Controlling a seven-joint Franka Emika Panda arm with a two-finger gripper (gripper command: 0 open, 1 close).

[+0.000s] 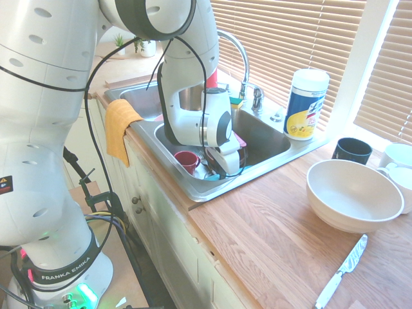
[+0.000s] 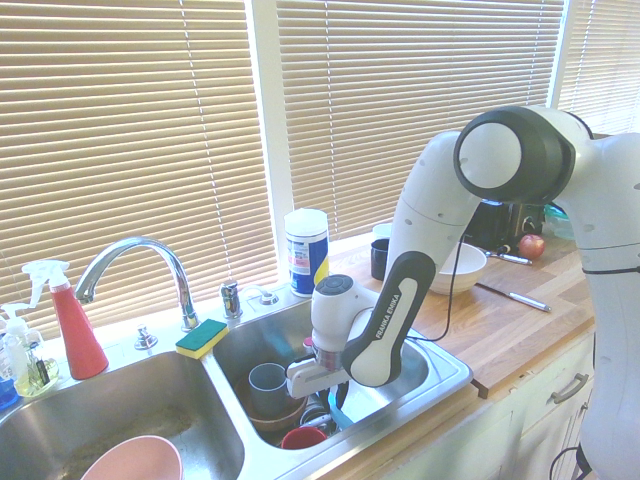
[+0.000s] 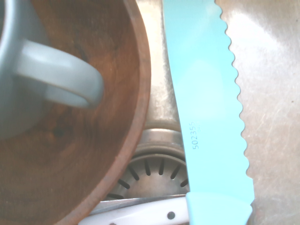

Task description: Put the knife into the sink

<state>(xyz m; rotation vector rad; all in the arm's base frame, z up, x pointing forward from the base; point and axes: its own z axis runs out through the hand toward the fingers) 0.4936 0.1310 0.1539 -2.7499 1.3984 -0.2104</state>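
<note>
The knife's turquoise blade is low over the sink's steel bottom, and the turquoise knife would lie in the sink's basin. It is time for my gripper to open now.
The turquoise knife (image 3: 206, 117) fills the wrist view, its serrated blade lying over the steel floor of the sink beside the drain. A turquoise sliver of the knife (image 2: 334, 408) shows just under my gripper (image 2: 318, 385). My gripper (image 1: 226, 168) is lowered into the right basin of the sink (image 1: 277, 158), close to its front wall. The sink's rim (image 2: 455, 372) and the dishes hide how the gripper stands on the knife.
In the same basin are a brown wooden bowl (image 2: 275, 410) holding a grey mug (image 2: 268, 380), a red cup (image 1: 187, 159) and a white-handled utensil (image 3: 140, 215). On the counter lie a silver knife (image 1: 341, 270), a white bowl (image 1: 354, 193) and a black mug (image 1: 352, 150).
</note>
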